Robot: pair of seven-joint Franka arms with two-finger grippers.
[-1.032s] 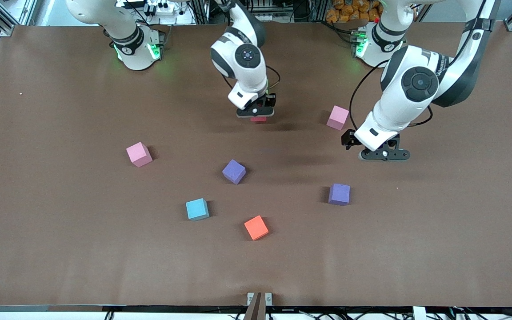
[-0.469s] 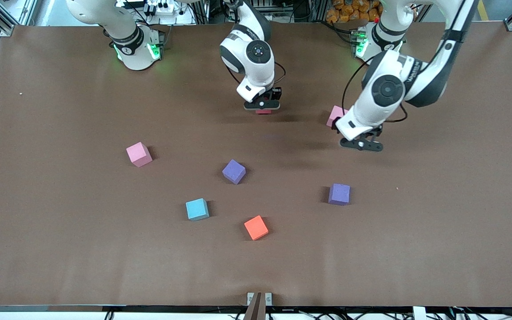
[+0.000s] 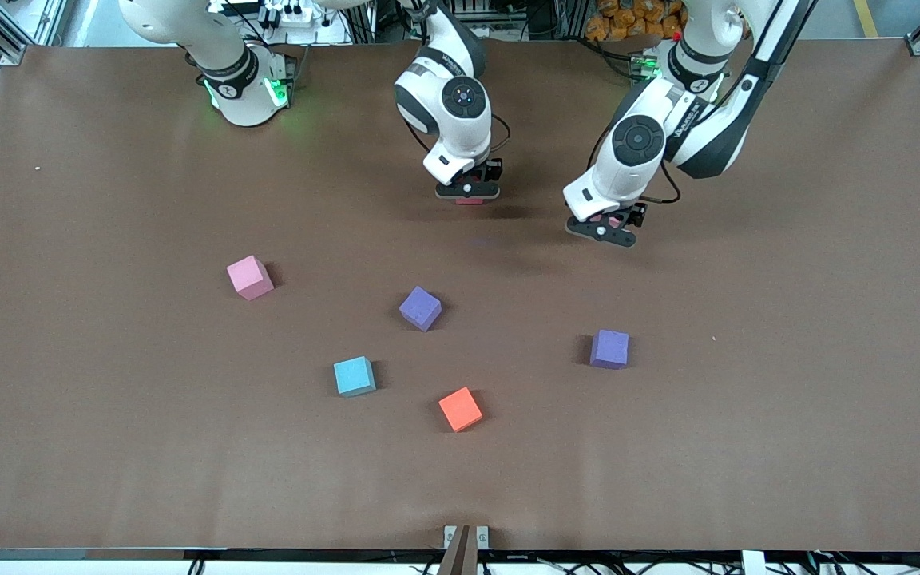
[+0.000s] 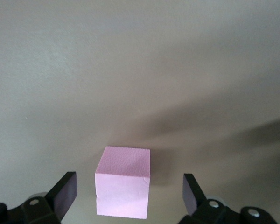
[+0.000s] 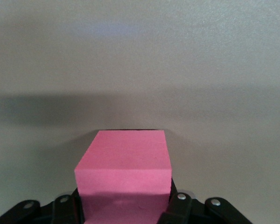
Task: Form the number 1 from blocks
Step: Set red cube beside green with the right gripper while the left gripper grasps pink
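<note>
My left gripper, above the pink block, would miss now. It should lower about 4 cm first, then close on the block.
My right gripper point(image 3: 468, 192) is shut on a red block point(image 3: 469, 200) and holds it low over the table, near the robots' bases in the middle. In the right wrist view the red block point(image 5: 123, 163) juts out from the right gripper point(image 5: 126, 207). My left gripper point(image 3: 608, 231) hangs open over a pink block point(image 3: 612, 217) that it mostly hides. Seen from the left wrist, that pink block point(image 4: 123, 186) sits on the table between the spread fingers point(image 4: 65, 191) of the left gripper point(image 4: 128, 193), touching neither.
Loose on the brown table point(image 3: 787, 399) lie another pink block point(image 3: 249, 277), two purple blocks point(image 3: 420, 308) point(image 3: 610, 349), a light blue block point(image 3: 354, 376) and an orange block point(image 3: 460, 409), all nearer to the front camera than both grippers.
The left arm has swung toward the table's middle and its base, bringing its open gripper over the pink block. The right gripper shifted slightly with the red block still held.
</note>
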